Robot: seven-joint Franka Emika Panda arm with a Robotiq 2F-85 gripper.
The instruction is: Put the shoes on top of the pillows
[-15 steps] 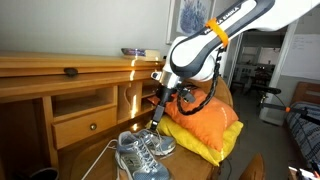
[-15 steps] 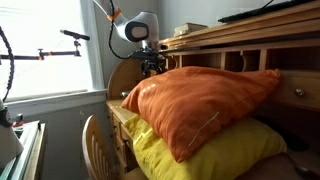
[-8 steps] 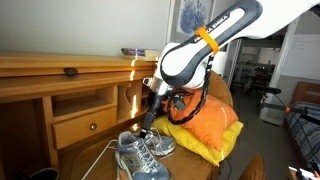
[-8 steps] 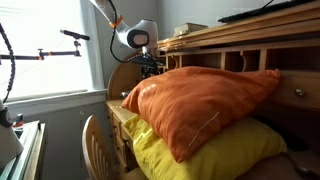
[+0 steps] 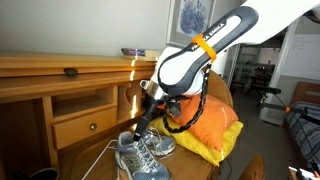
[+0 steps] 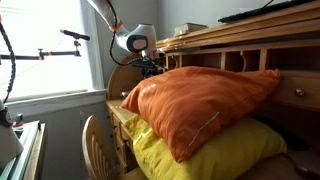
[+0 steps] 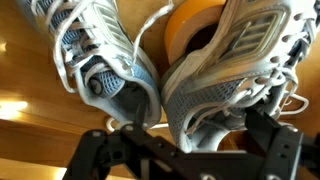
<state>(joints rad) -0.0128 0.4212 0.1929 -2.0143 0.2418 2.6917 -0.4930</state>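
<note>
The shoe's heel collar [image 5: 127, 140] is between my fingers, and they reach past the back edge of the heel. My gripper should close on the shoe's heel collar now.
The shoes [image 5: 141, 154], grey-and-white sneakers with white laces, lie side by side on the wooden desk in front of the pillows. In the wrist view one shoe [image 7: 100, 60] lies left and the other shoe [image 7: 225, 75] right. My gripper [image 7: 192, 142] is open, and its dark fingers [image 7: 276, 142] stand either side of the right shoe's heel without pinching it. In an exterior view the gripper [image 5: 139, 126] hangs just above the shoes. The orange pillow [image 5: 205, 120] rests on the yellow pillow [image 5: 218, 147]. Both pillows [image 6: 200, 100] fill the foreground and hide the shoes.
A roll of tape [image 7: 190, 25] lies on the desk between the shoes. The desk's raised back with drawers [image 5: 85, 125] stands behind them. A chair back [image 6: 95, 140] is beside the desk.
The arm has swung down and towards the shoes, bringing the open gripper close over them. The shoes and pillows have not moved.
</note>
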